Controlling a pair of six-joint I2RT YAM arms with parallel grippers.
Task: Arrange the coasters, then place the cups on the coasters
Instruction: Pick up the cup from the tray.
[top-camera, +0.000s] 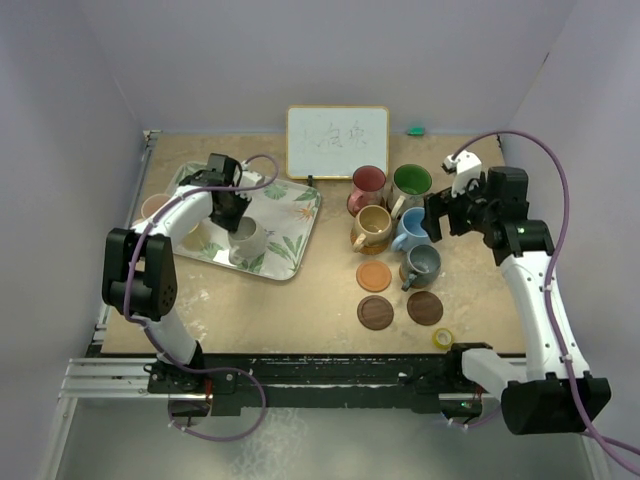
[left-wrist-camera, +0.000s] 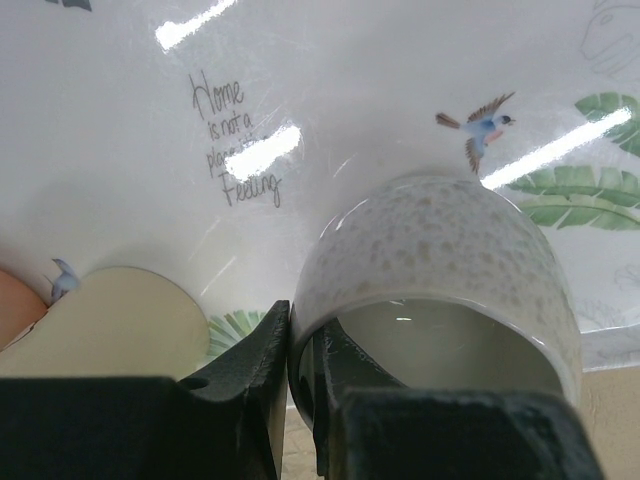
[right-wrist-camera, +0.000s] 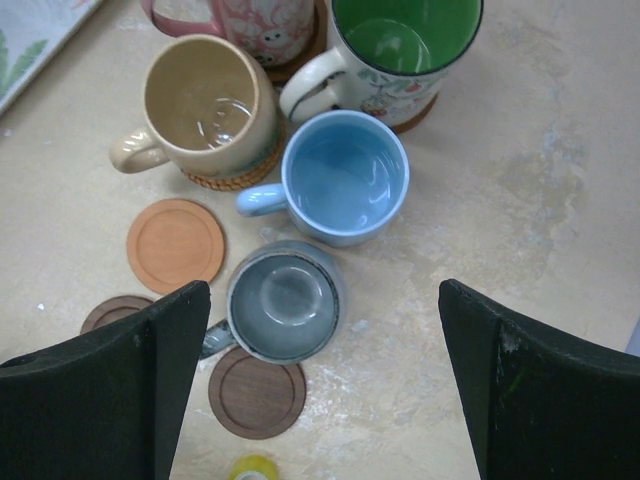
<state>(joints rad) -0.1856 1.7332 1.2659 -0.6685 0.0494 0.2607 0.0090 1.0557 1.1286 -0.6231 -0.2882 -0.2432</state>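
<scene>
The left gripper is closed over the cup's rim, inside and outside, so the white speckled cup (top-camera: 248, 242) would come up off the tray (top-camera: 290, 235) if the left gripper lifted now.
A white speckled cup (left-wrist-camera: 440, 250) stands on the leaf-patterned tray (top-camera: 290, 235). My left gripper (left-wrist-camera: 300, 370) is shut on its rim, one finger inside and one outside. My right gripper (right-wrist-camera: 322, 290) hangs open above the cups on the right, nothing between its fingers. Below it are a grey cup (right-wrist-camera: 283, 300), a blue cup (right-wrist-camera: 345, 175), a tan cup (right-wrist-camera: 205, 105) on a woven coaster (right-wrist-camera: 235, 180), a green cup (right-wrist-camera: 405, 40) and a pink cup (right-wrist-camera: 260, 20). An orange coaster (right-wrist-camera: 175, 245) and two dark brown coasters (right-wrist-camera: 257, 392) (right-wrist-camera: 115, 312) lie bare.
A small whiteboard (top-camera: 338, 142) stands at the back. A yellow tape roll (top-camera: 443, 338) lies near the front edge. A pale yellow cup (left-wrist-camera: 110, 320) and a peach one (left-wrist-camera: 15, 310) sit left of the held cup, at the tray's left side.
</scene>
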